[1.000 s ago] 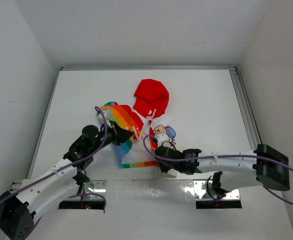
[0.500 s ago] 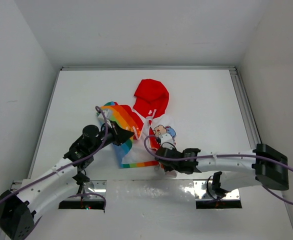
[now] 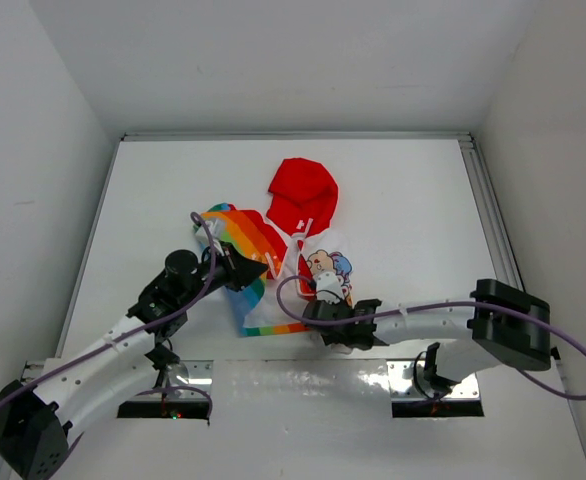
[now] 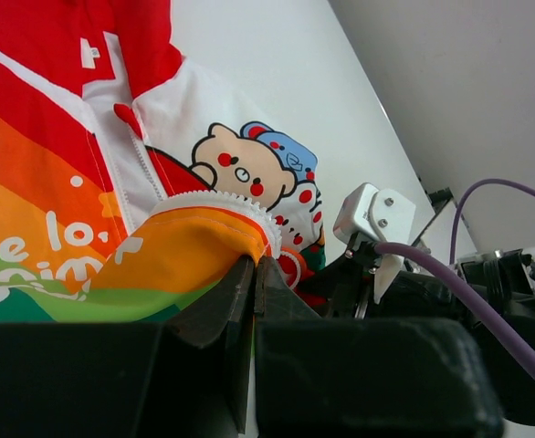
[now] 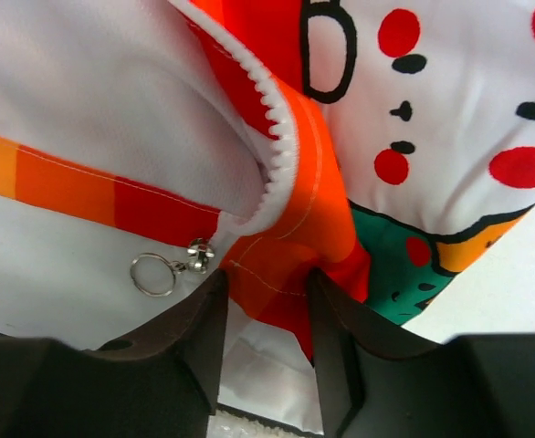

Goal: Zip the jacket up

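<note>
The jacket's loose orange-red hem corner (image 5: pixel 273 290) is between the open fingers of my right gripper, and the zipper's slider is outside them. I need to close my right gripper on the hem corner, as it would hold it now.
The jacket (image 3: pixel 273 250) lies crumpled mid-table, red hood (image 3: pixel 301 195) at the far end, rainbow side on the left, white cartoon front on the right. My left gripper (image 3: pixel 256 274) is shut on the jacket's orange zipper edge (image 4: pixel 204 239) and holds it up a little. My right gripper (image 3: pixel 325 302) is at the jacket's bottom hem. Its jaws stand apart, and the orange-red hem corner (image 5: pixel 290 265) lies loose between its fingers (image 5: pixel 266 297). The metal zipper slider with its ring pull (image 5: pixel 172 265) lies just left of the left finger. White zipper teeth (image 5: pixel 284 137) run up from the hem.
A metal rail (image 3: pixel 493 230) runs along the table's right edge. White walls close in the left, far and right sides. The arms' base plates (image 3: pixel 303 385) sit at the near edge. The right arm's wrist and purple cable (image 4: pixel 450 274) are close to my left gripper.
The right gripper's jaws have gone from shut to apart around the hem, and the right arm has swung a little leftward. The left arm and its grip have not moved.
</note>
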Motion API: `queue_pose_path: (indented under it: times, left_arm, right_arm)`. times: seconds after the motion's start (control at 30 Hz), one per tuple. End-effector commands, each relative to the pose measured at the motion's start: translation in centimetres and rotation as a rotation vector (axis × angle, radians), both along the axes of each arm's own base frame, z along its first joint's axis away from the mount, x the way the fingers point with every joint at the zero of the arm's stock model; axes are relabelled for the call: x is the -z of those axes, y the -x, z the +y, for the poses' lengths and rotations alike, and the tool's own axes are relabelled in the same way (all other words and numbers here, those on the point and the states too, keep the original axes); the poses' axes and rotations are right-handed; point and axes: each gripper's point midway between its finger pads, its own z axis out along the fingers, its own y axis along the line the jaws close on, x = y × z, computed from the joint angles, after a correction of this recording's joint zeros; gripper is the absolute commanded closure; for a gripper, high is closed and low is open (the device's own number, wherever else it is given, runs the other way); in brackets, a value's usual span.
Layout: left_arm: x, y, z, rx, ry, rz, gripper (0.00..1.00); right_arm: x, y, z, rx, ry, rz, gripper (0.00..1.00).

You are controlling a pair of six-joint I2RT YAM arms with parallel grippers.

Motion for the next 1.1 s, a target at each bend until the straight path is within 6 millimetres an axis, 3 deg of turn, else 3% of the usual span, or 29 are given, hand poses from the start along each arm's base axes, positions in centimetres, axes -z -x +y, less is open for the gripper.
queue_pose_path:
  times: [0.0, 0.17, 0.33, 0.43, 0.53, 0.63, 0.87, 0.97, 1.07]
  left_arm:
    - [-2.4, -0.1, -0.5, 0.016, 0.037, -0.071, 1.0]
    - [-2.4, -0.3, -0.5, 0.012, 0.039, -0.07, 1.0]
    - [-2.2, -0.1, -0.6, 0.016, 0.043, -0.067, 1.0]
    - [-2.3, -0.2, -0.6, 0.018, 0.036, -0.063, 1.0]
    - [-2.2, -0.1, -0.6, 0.017, 0.047, -0.062, 1.0]
    - [-2.3, -0.1, -0.7, 0.024, 0.041, -0.061, 1.0]
    - [-2.2, 0.0, -0.6, 0.021, 0.045, -0.058, 1.0]
    - [-2.0, 0.1, -0.7, 0.025, 0.047, -0.054, 1.0]
    - [-2.1, 0.1, -0.7, 0.027, 0.049, -0.056, 1.0]
  right_arm:
    - [0.5, -0.6, 0.2, 0.029, -0.024, -0.037, 0.61]
    - [1.0, -0.5, -0.3, 0.045, -0.034, -0.044, 0.79]
    - [1.0, -0.7, -0.8, 0.062, -0.056, -0.066, 0.88]
    - [0.8, -0.5, -0.8, 0.066, -0.078, -0.061, 0.88]
    - [0.2, -0.6, -0.6, 0.061, -0.101, -0.071, 0.74]
    - [0.0, -0.5, -0.4, 0.055, -0.123, -0.064, 0.72]
    - [-0.5, -0.7, -0.1, 0.058, -0.151, -0.078, 0.76]
    - [-1.1, -1.0, -0.3, 0.073, -0.157, -0.102, 0.88]
    - [-1.4, -1.0, -0.1, 0.068, -0.164, -0.106, 0.88]
